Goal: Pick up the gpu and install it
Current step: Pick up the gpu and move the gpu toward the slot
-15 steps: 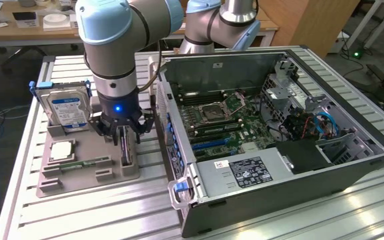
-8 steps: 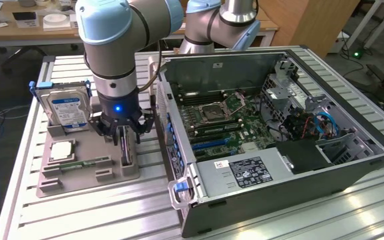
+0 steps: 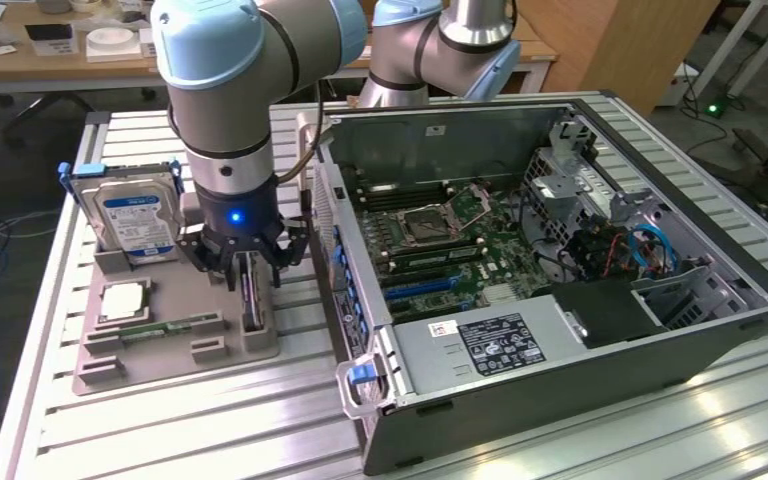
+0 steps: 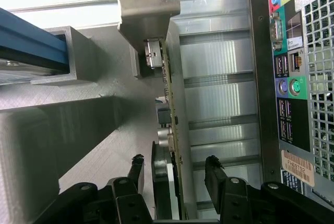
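Observation:
The GPU's lower edge sits snugly in the grey holder's slot (image 3: pixel 257 325), and its upper long edge (image 3: pixel 248 262) stands free. My gripper will grip the GPU there next.
The gpu (image 3: pixel 249 305) stands on its long edge in a slot of the grey holder (image 3: pixel 157 350), beside the computer case. In the wrist view the gpu (image 4: pixel 170 104) shows edge-on as a thin board with its silver bracket (image 4: pixel 146 15) at the far end. My gripper (image 3: pixel 253 268) is directly above it, pointing down. The gripper (image 4: pixel 175 165) is open, with one black finger (image 4: pixel 136 165) on each side of the card and a gap showing on both sides. Nothing is held.
The holder also carries a silver hard drive with a blue label (image 3: pixel 137 215), a square processor (image 3: pixel 124 300) and a green memory stick (image 3: pixel 171 328). The open computer case (image 3: pixel 651 330) lies at the exterior view's right, its motherboard (image 3: pixel 444 250) exposed and its rear port panel (image 4: pixel 289 78) close to the gripper.

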`<state>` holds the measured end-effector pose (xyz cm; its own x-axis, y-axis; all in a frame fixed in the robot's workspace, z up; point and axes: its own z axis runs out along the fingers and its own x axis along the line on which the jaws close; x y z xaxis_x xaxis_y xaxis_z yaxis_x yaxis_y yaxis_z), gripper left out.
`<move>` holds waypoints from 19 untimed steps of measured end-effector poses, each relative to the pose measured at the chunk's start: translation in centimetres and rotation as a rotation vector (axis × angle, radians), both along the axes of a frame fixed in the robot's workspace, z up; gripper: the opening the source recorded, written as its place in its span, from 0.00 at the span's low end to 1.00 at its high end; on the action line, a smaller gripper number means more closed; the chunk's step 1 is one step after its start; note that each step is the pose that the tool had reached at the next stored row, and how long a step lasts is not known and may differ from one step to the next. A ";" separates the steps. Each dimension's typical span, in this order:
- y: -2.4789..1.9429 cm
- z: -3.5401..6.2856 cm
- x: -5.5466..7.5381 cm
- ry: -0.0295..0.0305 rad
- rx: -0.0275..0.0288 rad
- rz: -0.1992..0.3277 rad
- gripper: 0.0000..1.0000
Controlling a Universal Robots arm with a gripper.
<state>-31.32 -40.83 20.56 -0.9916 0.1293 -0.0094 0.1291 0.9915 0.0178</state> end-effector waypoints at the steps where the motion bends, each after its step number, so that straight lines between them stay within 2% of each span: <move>1: 0.00 0.00 0.0 0.0000 0.0000 0.000 0.59; 11: 0.13 -0.07 0.0 0.0002 -0.0001 0.030 0.59; 19: 0.23 -0.10 -0.3 0.0004 -0.0006 0.031 0.59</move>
